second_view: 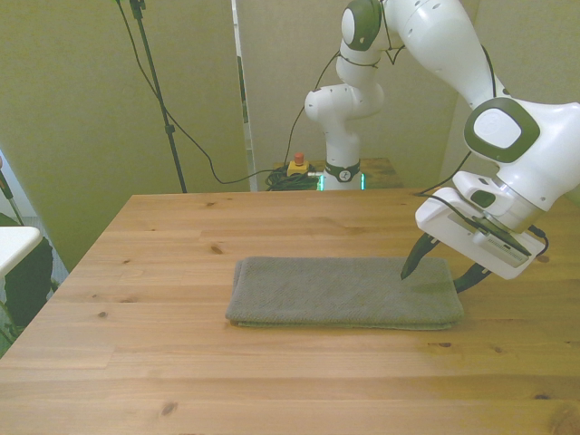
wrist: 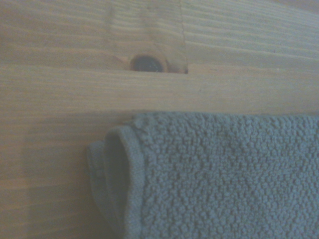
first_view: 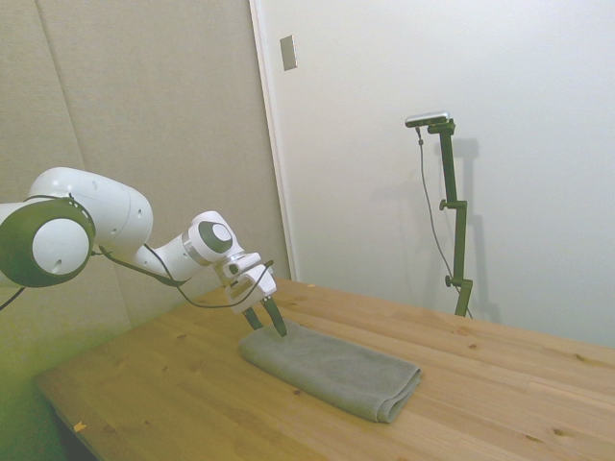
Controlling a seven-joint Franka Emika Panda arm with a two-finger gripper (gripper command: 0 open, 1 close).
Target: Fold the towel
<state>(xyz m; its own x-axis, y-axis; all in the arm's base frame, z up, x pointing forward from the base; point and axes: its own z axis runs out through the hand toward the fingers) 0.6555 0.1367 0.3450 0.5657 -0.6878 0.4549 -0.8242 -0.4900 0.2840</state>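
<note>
My gripper should next grab the towel's short edge (second_view: 456, 294) (wrist: 130, 181) to fold the towel, since its layered hems stand slightly open there while the rest lies flat.
The grey-green towel (first_view: 332, 370) (second_view: 340, 290) lies folded in a long flat strip on the wooden table (second_view: 181, 362). My gripper (first_view: 269, 327) (second_view: 432, 281) is open and hangs low over the towel's end at the front view's right. One finger points down over the cloth and the other stands just past the towel's short edge, with nothing held between them. The wrist view shows a layered corner of the towel (wrist: 224, 179) with its rounded hems lying on the planks.
A dark knot (wrist: 145, 63) marks the wood just beside the towel's corner. Behind the table, by the robot's base, sits a small yellow box with a red button (second_view: 296, 166). A white object (second_view: 14, 240) stands off the table at the front view's left.
</note>
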